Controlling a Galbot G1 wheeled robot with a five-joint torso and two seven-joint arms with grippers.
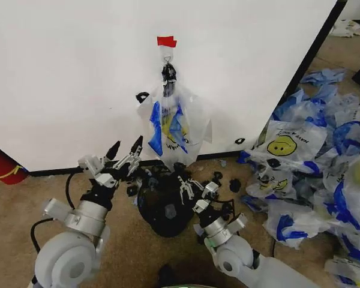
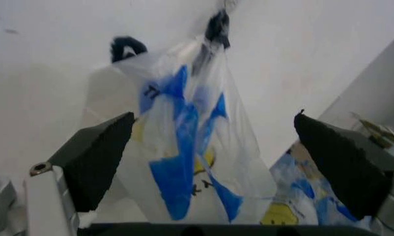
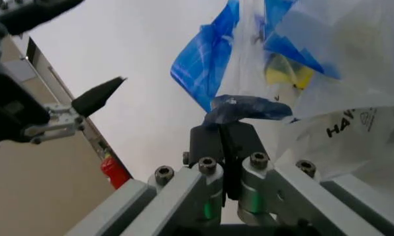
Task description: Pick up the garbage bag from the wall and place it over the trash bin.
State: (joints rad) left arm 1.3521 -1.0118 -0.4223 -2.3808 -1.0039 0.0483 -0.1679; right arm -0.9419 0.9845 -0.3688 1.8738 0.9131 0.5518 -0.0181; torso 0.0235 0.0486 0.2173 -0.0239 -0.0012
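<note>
The blue edge (image 1: 156,130) of the bag sticks out in a loose fold while the clear sides hang slack. The left gripper should grab the bag there next.
The garbage bag (image 1: 175,126) hangs from a small hook (image 1: 168,57) under a red tape strip (image 1: 166,41) on the white wall (image 1: 66,72). It is see-through, with blue edges and a yellow face. The black trash bin (image 1: 165,211) stands on the floor right below it. My left gripper (image 1: 126,144) is open, left of the bag and apart from it; in the left wrist view the bag (image 2: 183,162) hangs beyond the spread fingers (image 2: 98,157). My right gripper (image 1: 185,187) is over the bin, shut on a blue fold (image 3: 246,109) at the bag's (image 3: 328,64) lower edge.
A heap of identical bags (image 1: 315,174) covers the floor to the right. Small black scraps (image 1: 234,185) lie around the bin. A red object (image 1: 3,165) sits at the wall's foot on the left. The wall's black edge (image 1: 315,51) runs up at the right.
</note>
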